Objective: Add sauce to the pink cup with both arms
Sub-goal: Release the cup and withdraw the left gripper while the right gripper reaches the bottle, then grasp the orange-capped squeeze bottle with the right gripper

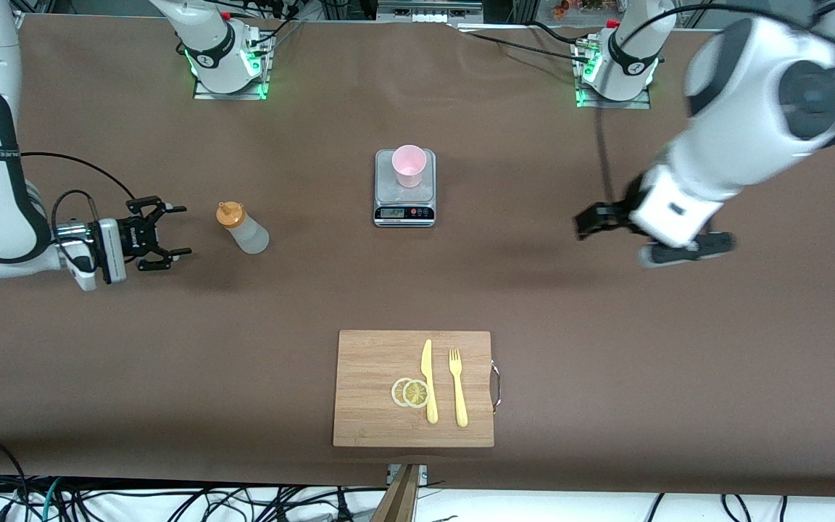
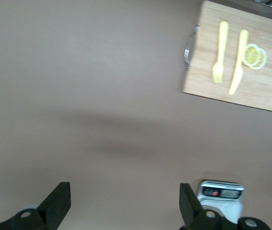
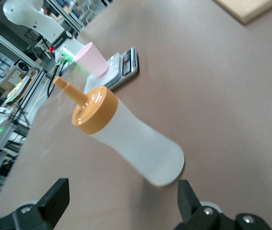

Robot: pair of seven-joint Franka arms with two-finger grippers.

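The sauce bottle needs to pour over the pink cup with the sauce bottle's orange nozzle cap point(image 1: 231, 214) free, so my right gripper needs to grab the bottle by its whitish body point(image 1: 253, 236) next.
The sauce bottle point(image 1: 243, 228), whitish with an orange nozzle cap, stands on the table toward the right arm's end. The right wrist view shows it close ahead point(image 3: 136, 143). My right gripper point(image 1: 175, 232) is open and empty, low beside the bottle and apart from it; its fingers show wide apart in the right wrist view point(image 3: 121, 201). The pink cup point(image 1: 409, 165) stands upright on a small scale point(image 1: 404, 212) at mid-table, and also shows in the right wrist view point(image 3: 93, 57). My left gripper point(image 1: 591, 221) is open and empty over bare table toward the left arm's end point(image 2: 125, 201).
A wooden cutting board point(image 1: 374, 362) lies nearer the front camera than the scale. It carries a yellow knife point(image 1: 429, 380), a yellow fork point(image 1: 458, 388) and lemon slices point(image 1: 410, 392). The left wrist view shows the board point(image 2: 270, 93) and the scale point(image 2: 221, 194).
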